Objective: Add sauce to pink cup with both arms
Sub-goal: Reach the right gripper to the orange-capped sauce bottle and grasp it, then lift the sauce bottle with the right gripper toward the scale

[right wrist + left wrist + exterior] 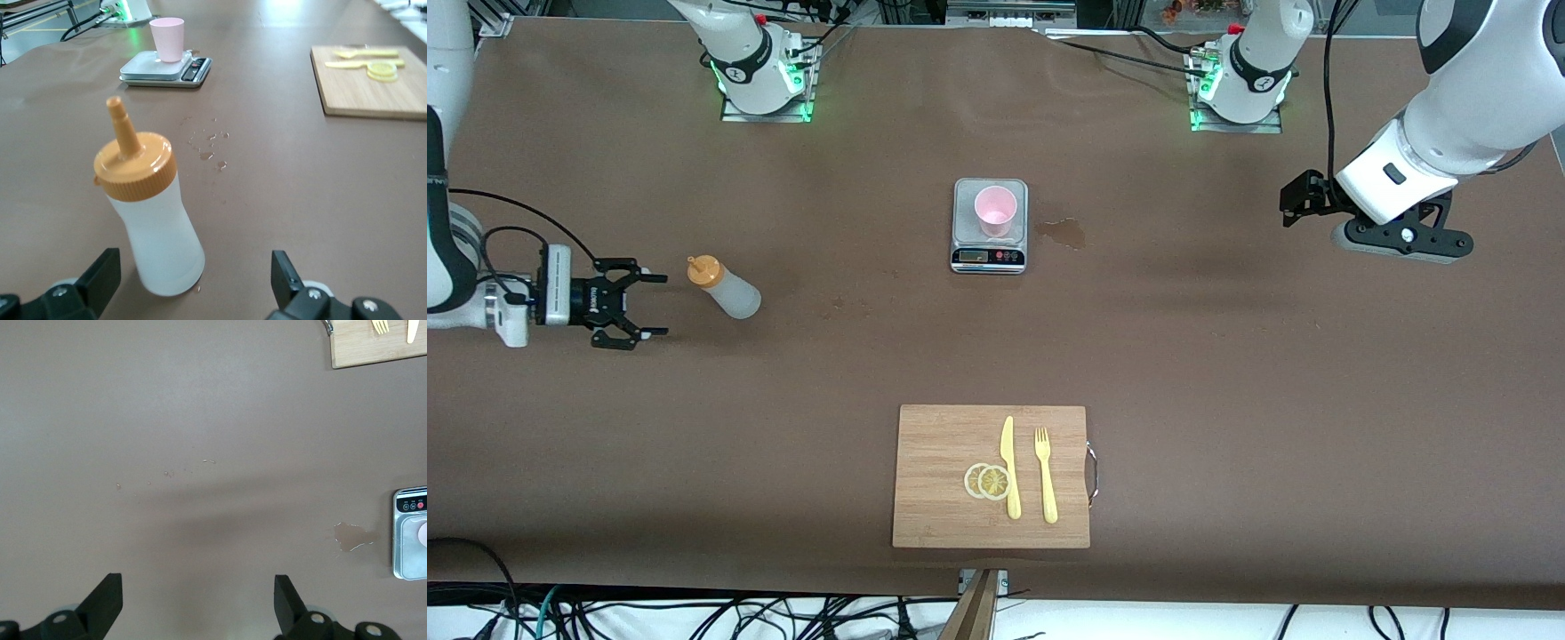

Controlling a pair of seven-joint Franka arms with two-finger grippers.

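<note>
I should grab the sauce bottle by its whitish body (735, 293) with my right gripper next. Then I can add sauce to the pink cup (995, 212).
The sauce bottle (725, 287), whitish with an orange nozzle cap, stands upright on the brown table toward the right arm's end. My right gripper (660, 305) is open, low over the table and aimed at the bottle from a short way off, touching nothing. In the right wrist view the sauce bottle (150, 213) rises just ahead of the open right gripper (193, 257). The pink cup (995, 212) stands on a small kitchen scale (989, 258) mid-table. My left gripper (1405, 238) hangs high over the left arm's end of the table; it (198, 580) is open and empty over bare table.
A wooden cutting board (934, 471), nearer the front camera than the scale, carries a yellow knife (1009, 467), a yellow fork (1045, 476) and lemon slices (987, 481). A wet stain (1063, 233) lies beside the scale. Small droplets (210, 150) dot the table between bottle and scale.
</note>
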